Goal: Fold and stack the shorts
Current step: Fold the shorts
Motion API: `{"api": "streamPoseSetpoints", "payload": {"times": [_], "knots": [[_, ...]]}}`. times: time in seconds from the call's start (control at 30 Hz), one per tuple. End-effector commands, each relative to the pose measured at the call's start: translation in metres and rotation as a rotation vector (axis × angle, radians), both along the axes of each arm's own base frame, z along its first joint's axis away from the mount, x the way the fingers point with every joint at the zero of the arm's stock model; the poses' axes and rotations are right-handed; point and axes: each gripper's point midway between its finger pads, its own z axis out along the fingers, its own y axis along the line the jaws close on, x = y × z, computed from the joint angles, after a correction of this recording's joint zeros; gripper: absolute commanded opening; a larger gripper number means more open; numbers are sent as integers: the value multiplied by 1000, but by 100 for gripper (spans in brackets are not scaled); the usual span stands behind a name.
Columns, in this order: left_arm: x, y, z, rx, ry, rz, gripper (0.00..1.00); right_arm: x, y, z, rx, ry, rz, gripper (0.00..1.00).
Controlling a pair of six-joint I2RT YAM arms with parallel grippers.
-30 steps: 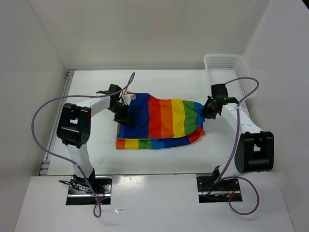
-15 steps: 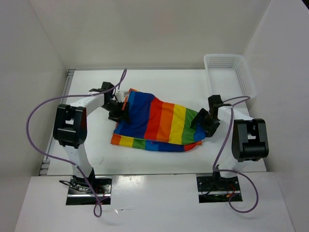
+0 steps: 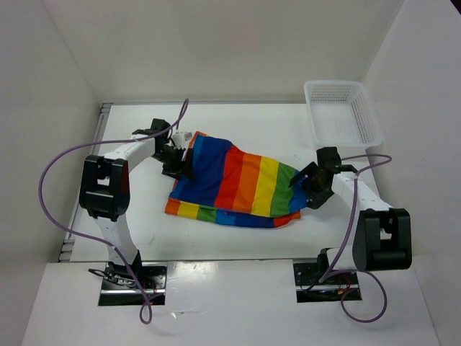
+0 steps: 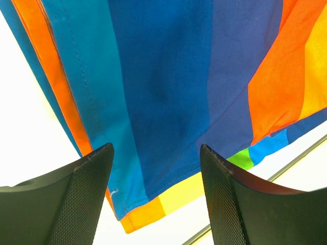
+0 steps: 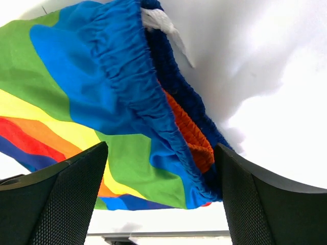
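The gathered waistband's corner is away from the drawstring. My right gripper needs to grab it next, and then it can fold the shorts toward the hems.
The rainbow-striped shorts (image 3: 232, 184) lie folded on the white table (image 3: 245, 126), slanting from upper left to lower right. My left gripper (image 3: 180, 160) hovers over their blue left end. In the left wrist view its jaws (image 4: 156, 153) are open, with the blue fabric and yellow-orange hem (image 4: 168, 81) below them. My right gripper (image 3: 308, 184) stands at the blue right end. In the right wrist view it (image 5: 161, 150) is open over the gathered blue and orange waistband (image 5: 127, 87), gripping nothing. The white drawstring (image 5: 162, 24) shows beyond it.
A white mesh basket (image 3: 342, 112) stands at the table's back right corner. White walls close in the table at the back and on both sides. Purple cables loop from both arms.
My right gripper has come down toward the table, opened and let go of the waistband. The shorts have settled into a slanted fold. The left gripper shifted slightly left and stayed open.
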Motion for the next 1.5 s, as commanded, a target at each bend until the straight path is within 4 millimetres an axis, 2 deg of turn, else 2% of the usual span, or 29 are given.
{"api": "streamPoseSetpoints", "payload": {"times": [0.0,0.13,0.37,0.43,0.53,0.63,0.83,0.97,1.0,1.23,1.37,1.4,1.47], "knots": [[6,-2,8,-28,-24,-22,75,-19,2,1,30,40,-47,89],[6,-2,8,-28,-24,-22,75,-32,9,3,73,51,-55,89],[3,-2,6,-27,-15,-22,75,-53,17,-20,126,146,-85,90],[3,-3,7,-36,-14,-24,75,-59,12,-26,94,179,-96,92],[3,-3,7,-36,-14,-24,75,-59,-2,-22,9,192,-140,92],[3,-3,7,-36,-14,-24,75,-58,-4,-17,5,187,-164,93],[7,-5,7,-46,-22,-27,75,-74,13,-22,97,234,-136,93],[9,-7,10,-56,-30,-30,75,-70,21,-21,152,206,-139,90],[9,-7,10,-56,-30,-30,75,-73,23,-26,165,213,-146,90],[9,-7,7,-55,-21,-29,75,-73,27,-36,202,213,-195,77],[8,-7,4,-54,-12,-29,75,-66,28,-37,219,182,-233,61],[8,-7,0,-53,-3,-29,75,-62,30,-34,231,160,-227,52],[10,-7,1,-54,-12,-29,75,-57,30,-29,238,141,-234,43]]}}
